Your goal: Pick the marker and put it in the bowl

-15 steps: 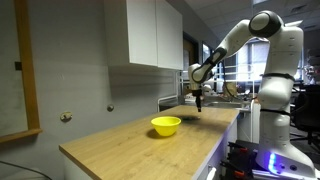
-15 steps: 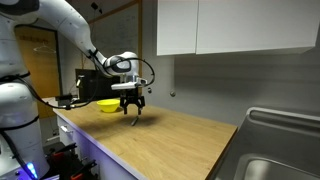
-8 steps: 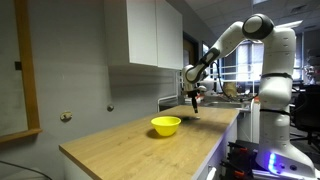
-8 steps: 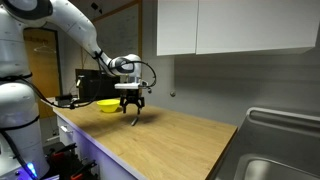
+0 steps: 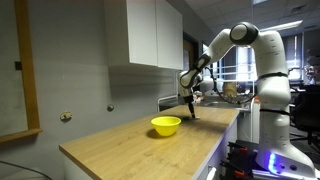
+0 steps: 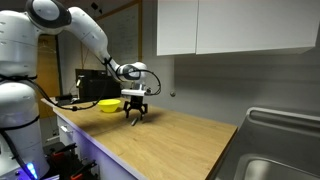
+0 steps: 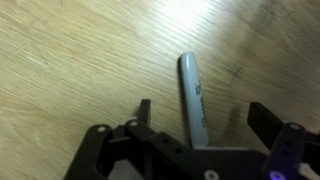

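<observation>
My open fingers stop above the marker's body in the wrist view, so my gripper lowers next before it closes on the body of the marker.
In the wrist view the marker lies on the wooden counter. It is a thin stick that looks grey here, with dark print along its barrel. My gripper is open, and the marker lies between the two dark fingers without touching either. In both exterior views the gripper points down, close over the counter. The yellow bowl stands on the counter a short way from the gripper. The marker shows in both exterior views as a small grey stick on the counter beneath the gripper.
The wooden counter runs along a grey wall under white cabinets. A steel sink sits at one end of the counter. A dark appliance stands behind the bowl. The counter's front edge is near.
The arm has swung and lowered the gripper a little closer to the counter, over the marker. The bowl has not moved.
</observation>
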You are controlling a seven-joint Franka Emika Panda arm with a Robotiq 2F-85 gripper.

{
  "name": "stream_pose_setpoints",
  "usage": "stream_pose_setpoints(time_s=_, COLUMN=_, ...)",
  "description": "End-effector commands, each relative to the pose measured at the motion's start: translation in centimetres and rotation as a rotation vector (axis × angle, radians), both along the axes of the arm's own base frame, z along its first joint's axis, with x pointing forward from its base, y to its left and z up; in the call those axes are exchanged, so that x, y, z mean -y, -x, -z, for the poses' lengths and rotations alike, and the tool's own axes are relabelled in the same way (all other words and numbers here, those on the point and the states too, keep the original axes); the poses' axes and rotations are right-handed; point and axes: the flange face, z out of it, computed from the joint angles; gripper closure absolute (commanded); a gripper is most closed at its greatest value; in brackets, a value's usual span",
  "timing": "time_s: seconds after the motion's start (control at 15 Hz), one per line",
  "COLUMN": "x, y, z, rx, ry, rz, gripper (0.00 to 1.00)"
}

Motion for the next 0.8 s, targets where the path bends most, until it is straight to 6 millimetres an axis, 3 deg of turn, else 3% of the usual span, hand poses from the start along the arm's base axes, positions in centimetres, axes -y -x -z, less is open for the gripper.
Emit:
stream_pose_setpoints(time_s=0.0, x=0.5, y=-2.4, z=2.2, rx=-0.03, ry=-0.048, rz=-0.001, gripper=0.03)
stream_pose_setpoints(time_s=0.07, x=0.4, y=-2.7, z=2.5, rx=-0.03, ry=-0.056, rz=0.005, gripper=0.27)
stream_pose_setpoints(time_s=0.27, x=0.4, y=-3.4, z=2.1, rx=-0.024, ry=-0.056, rz=0.019, gripper=0.35)
stream_pose_setpoints(time_s=0.73, x=0.6, y=-3.1, z=0.4, rx=-0.009, ry=-0.012, rz=0.019, gripper=0.91)
